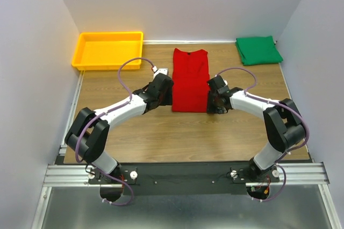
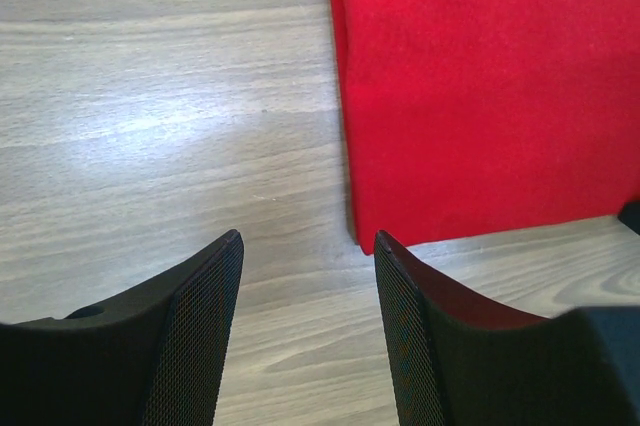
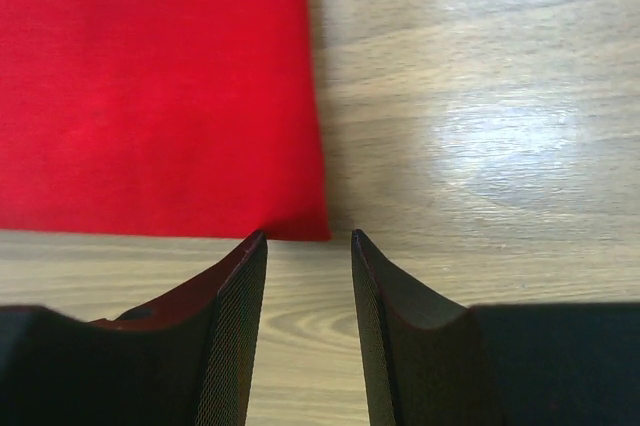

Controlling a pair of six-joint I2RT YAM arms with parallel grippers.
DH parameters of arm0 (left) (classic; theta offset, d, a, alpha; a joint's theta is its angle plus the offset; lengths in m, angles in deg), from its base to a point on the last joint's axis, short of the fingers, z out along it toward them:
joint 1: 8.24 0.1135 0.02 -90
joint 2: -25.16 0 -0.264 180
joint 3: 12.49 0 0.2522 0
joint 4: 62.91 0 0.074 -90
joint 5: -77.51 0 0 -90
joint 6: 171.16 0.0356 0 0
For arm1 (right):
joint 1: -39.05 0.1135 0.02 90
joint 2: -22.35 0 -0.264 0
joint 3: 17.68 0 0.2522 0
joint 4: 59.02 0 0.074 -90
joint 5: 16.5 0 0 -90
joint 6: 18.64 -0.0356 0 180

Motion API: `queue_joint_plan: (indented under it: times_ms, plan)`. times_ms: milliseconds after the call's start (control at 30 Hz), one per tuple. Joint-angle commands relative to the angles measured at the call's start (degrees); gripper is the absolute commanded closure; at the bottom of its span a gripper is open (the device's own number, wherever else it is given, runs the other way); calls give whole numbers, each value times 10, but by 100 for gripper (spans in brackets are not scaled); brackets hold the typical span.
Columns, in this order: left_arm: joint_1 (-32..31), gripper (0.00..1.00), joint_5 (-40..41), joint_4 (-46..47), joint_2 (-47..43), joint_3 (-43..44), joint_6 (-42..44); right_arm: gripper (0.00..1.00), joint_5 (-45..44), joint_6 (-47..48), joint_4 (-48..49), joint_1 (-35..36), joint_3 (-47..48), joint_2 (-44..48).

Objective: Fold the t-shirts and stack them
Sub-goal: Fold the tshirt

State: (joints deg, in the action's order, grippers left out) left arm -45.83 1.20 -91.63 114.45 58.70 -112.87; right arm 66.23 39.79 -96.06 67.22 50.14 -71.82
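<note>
Next, my right gripper grabs the red t-shirt (image 1: pixel 190 81) by its near hem corner, to fold the hem evenly over toward the collar.
The red t-shirt (image 1: pixel 190 81) lies flat in the middle of the table as a long narrow rectangle, sleeves folded in, collar at the far end. The green t-shirt (image 1: pixel 258 50) lies folded at the back right corner. My left gripper (image 1: pixel 163 90) hovers by the red tee's near left corner. In the left wrist view it (image 2: pixel 308 246) is open over bare wood, with the red tee (image 2: pixel 480 86) just ahead to the right. My right gripper (image 1: pixel 216 99) is by the near right corner. It (image 3: pixel 308 241) is open and empty, its left fingertip at the red tee's (image 3: pixel 150 86) corner.
A yellow plastic tray (image 1: pixel 107 67) stands at the back left of the wooden table (image 1: pixel 161 137). White walls close in on both sides and the back. Bare wood lies between the red tee and the near edge.
</note>
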Motion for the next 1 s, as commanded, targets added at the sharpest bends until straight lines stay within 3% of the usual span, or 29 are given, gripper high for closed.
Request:
queue_joint_plan:
  times_ms: [0, 233, 533, 967]
  plan:
    - [-10, 37, 4, 5, -16, -2, -7, 54, -54, -12, -24, 8, 11, -28]
    - [-14, 37, -20, 16, -1, -5, -8, 54, -55, -14, -24, 11, 4, -49]
    - [-14, 37, -18, 18, -11, -9, -11, 54, -35, -12, -58, 12, 39, 22]
    - [-14, 37, -28, 20, -4, -4, -15, 54, -51, -17, -57, 15, 62, -47]
